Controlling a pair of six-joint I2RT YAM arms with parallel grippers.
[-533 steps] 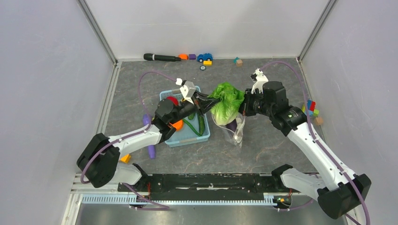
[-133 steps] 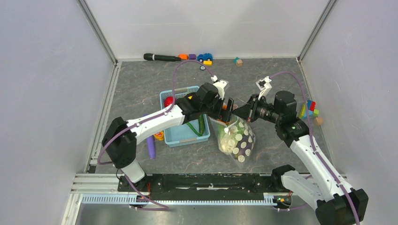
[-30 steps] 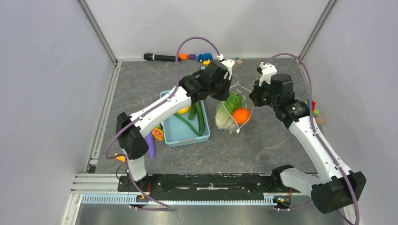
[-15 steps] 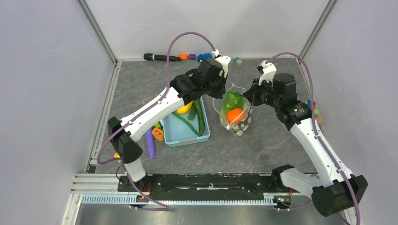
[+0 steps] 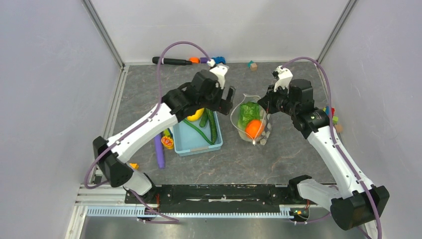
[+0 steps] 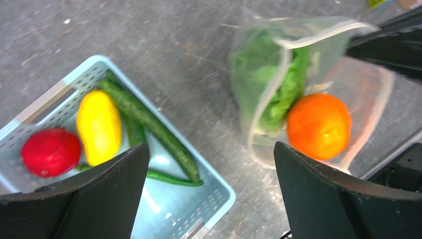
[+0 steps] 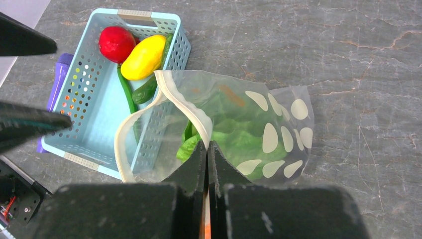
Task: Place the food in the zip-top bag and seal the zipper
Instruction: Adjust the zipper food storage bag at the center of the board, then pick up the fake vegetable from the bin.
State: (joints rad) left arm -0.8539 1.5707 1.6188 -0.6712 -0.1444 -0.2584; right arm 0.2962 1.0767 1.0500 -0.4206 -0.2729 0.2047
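The yellow piece (image 6: pixel 98 127) has a long end that should stay free to enter the bag's opening. My left gripper will reach the piece and grab it across its narrow sides.
The dotted clear zip-top bag (image 5: pixel 251 122) stands just right of the basket with its mouth gaping. Green lettuce (image 6: pixel 278 94) and an orange round piece (image 6: pixel 318 125) lie inside it. My right gripper (image 7: pixel 207 149) is shut on the bag's mouth edge, pinching the white zipper (image 7: pixel 186 107) and holding it up. My left gripper (image 6: pixel 211 189) is open and holds nothing; it hangs above the gap between basket and bag. The light-blue basket (image 6: pixel 224 199) still holds a red piece (image 6: pixel 50 151), a yellow piece (image 6: pixel 98 127) and a green cucumber (image 6: pixel 149 124).
A long purple rod (image 5: pixel 159 152) and a small orange toy (image 5: pixel 167 142) lie left of the basket. A black microphone (image 5: pixel 171 61), a toy car (image 5: pixel 217 60) and blocks line the back wall. Coloured blocks (image 5: pixel 329 115) sit by the right wall.
My left gripper has opened wide and drawn back leftward from the bag's mouth to over the basket's right side. The right gripper keeps its pinch on the bag's edge.
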